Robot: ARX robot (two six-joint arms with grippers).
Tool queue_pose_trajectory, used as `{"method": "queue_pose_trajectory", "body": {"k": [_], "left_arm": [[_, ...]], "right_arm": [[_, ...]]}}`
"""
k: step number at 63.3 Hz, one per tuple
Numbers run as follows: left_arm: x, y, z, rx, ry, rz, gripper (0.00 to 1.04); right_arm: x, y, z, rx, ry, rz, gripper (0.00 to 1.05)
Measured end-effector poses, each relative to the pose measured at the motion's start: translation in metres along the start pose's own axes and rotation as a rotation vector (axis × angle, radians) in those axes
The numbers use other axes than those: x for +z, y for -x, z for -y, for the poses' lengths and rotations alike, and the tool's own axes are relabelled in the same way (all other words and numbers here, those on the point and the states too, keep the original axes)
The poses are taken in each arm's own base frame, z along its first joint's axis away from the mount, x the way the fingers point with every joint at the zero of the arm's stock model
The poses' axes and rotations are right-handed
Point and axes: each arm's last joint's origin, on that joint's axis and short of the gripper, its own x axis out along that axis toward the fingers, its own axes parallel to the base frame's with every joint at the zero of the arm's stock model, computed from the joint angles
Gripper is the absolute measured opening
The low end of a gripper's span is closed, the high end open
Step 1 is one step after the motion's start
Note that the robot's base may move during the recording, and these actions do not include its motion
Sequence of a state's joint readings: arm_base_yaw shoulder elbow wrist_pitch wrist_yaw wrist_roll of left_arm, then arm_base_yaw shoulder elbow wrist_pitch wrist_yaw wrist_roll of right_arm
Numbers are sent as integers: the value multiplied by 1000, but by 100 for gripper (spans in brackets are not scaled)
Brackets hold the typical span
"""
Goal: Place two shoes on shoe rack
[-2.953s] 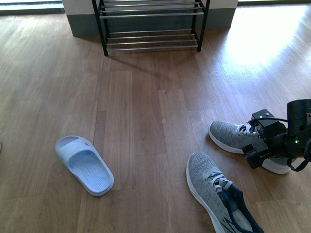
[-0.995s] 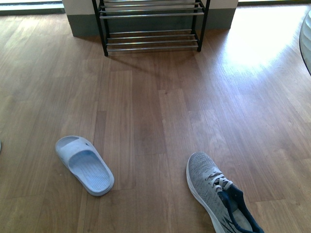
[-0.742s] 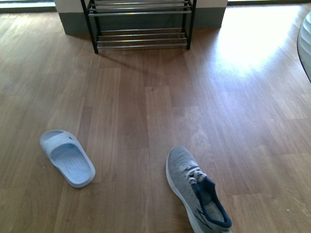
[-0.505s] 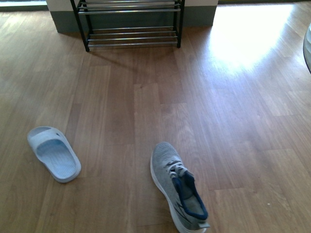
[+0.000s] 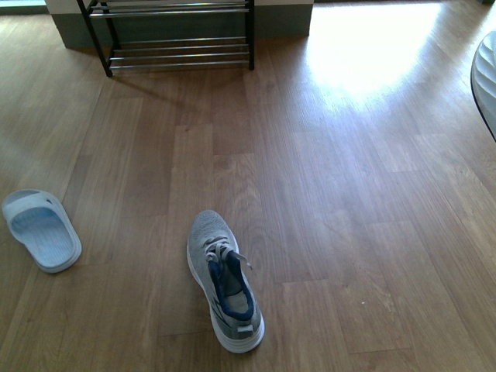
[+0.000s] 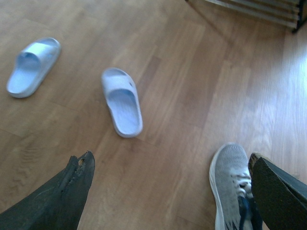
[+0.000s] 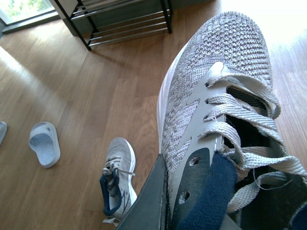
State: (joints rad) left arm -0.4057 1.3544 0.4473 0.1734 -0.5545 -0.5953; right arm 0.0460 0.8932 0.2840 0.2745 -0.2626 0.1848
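The floor sneaker is wide across its white sole, but its navy collar (image 5: 214, 280) opens to a thin side, so my left gripper should pinch the sneaker there next.
One grey knit sneaker (image 7: 216, 72) with a navy collar is held up off the floor, my right gripper (image 7: 168, 191) shut on its side by the collar. Its twin (image 5: 222, 279) lies on the floor, toe toward the shoe rack (image 5: 178, 46), which stands by the far wall. A pale blue slide (image 5: 40, 230) lies at the left. In the left wrist view, two slides (image 6: 122, 100) (image 6: 33, 66) lie apart on the floor. My left gripper (image 6: 170, 191) hangs open above bare floor, beside the floor sneaker (image 6: 232, 184). Neither arm shows in the front view.
Wooden floor (image 5: 325, 194) stretches between the shoes and the rack, with a bright sun patch (image 5: 372, 46) to the rack's right. A grey wall base (image 5: 283, 22) runs behind the rack. A pale curved edge (image 5: 484, 77) cuts into the front view's right side.
The right gripper lifted the far grey sneaker off the floor and up to the front view's right edge, where its sole still shows. Since then the rack, slide and floor sneaker have shifted steadily leftward in that view.
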Motion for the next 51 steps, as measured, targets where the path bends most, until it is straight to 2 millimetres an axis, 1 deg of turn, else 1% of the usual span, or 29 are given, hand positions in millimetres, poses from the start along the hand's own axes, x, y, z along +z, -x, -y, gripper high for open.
{"method": "queue_pose_trajectory", "body": {"k": [1,2,3,4,5,6,8,9,12,14,18,19,23,31,36,51], "left_arm": [[-2,-5,4,-5,-4,-16,95],[-6,-17,12,-13,-17,-55,95],[-9,-22,15,-15,-26,-73,95],[-15,-33,22,-14,-45,-110,95],[-19,-38,25,-14,-54,-128,95],[-26,-48,30,-10,-73,-164,95],[-33,-58,35,-2,-95,-198,95],[-41,-67,40,-3,-112,-234,95],[-57,-86,49,-7,-144,-296,95],[-77,-106,58,-18,-187,-360,95],[-104,-135,72,-54,-255,-436,95],[-114,-145,76,-72,-279,-463,95],[-137,-167,90,-140,-327,-510,95],[-160,-190,108,-211,-362,-546,95],[-170,-202,117,-244,-364,-568,95],[-198,-226,131,-276,-388,-642,95]], "right_arm": [[0,0,0,0,0,0,1],[0,0,0,-1,0,1,1],[0,0,0,-1,0,1,1],[0,0,0,-1,1,1,1],[0,0,0,-1,0,1,1],[0,0,0,-2,0,1,1],[0,0,0,-5,0,2,1],[0,0,0,-7,0,2,1],[0,0,0,-7,0,2,1],[0,0,0,-6,0,2,1],[0,0,0,-4,0,2,1],[0,0,0,-3,0,1,1],[0,0,0,-4,0,1,1],[0,0,0,-4,0,2,1],[0,0,0,-4,0,1,1],[0,0,0,-4,0,1,1]]}}
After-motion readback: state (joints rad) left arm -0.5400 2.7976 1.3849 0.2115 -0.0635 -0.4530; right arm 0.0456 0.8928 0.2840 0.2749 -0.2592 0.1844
